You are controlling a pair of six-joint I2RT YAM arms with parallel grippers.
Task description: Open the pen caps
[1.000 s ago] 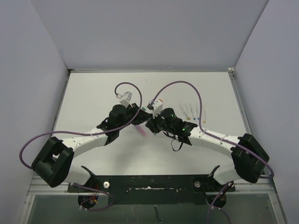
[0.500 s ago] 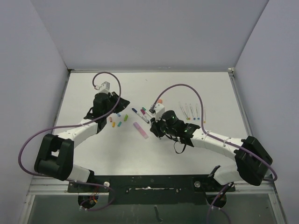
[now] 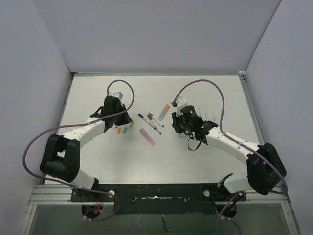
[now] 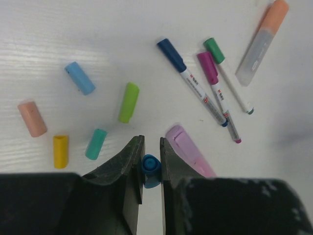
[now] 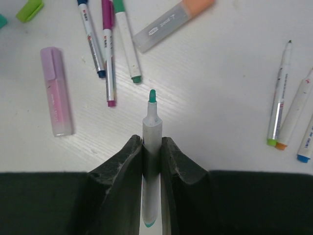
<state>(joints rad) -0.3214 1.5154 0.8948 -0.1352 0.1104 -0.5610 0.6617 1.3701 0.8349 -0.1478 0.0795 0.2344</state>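
The blue pen cap (image 4: 151, 165) stays in my left gripper until it is lower, as it hangs well above the table between teal cap and pink highlighter.
My left gripper (image 4: 150, 148) is shut on a blue pen cap (image 4: 151, 165) and holds it above the table beside the loose caps: light blue (image 4: 80, 78), green (image 4: 128, 102), salmon (image 4: 32, 118), yellow (image 4: 60, 151) and teal (image 4: 96, 143). My right gripper (image 5: 152, 142) is shut on a white pen (image 5: 151, 128) whose bare teal tip points away. Three capped pens, dark blue (image 4: 190, 81), magenta (image 4: 217, 95) and green (image 4: 227, 73), lie between the arms. In the top view the left gripper (image 3: 121, 121) is at the left and the right gripper (image 3: 174, 121) at the right.
A pink highlighter (image 4: 188, 154) lies just right of my left fingers. An orange-capped highlighter (image 5: 171, 22) lies beyond the capped pens. Several uncapped pens (image 5: 279, 105) lie in a row to the right of my right gripper. Grey walls stand round the table (image 3: 161, 161).
The two grippers were together at the middle a second ago. They have pulled apart: the left went left over the loose caps with the blue cap, the right went right with the pen.
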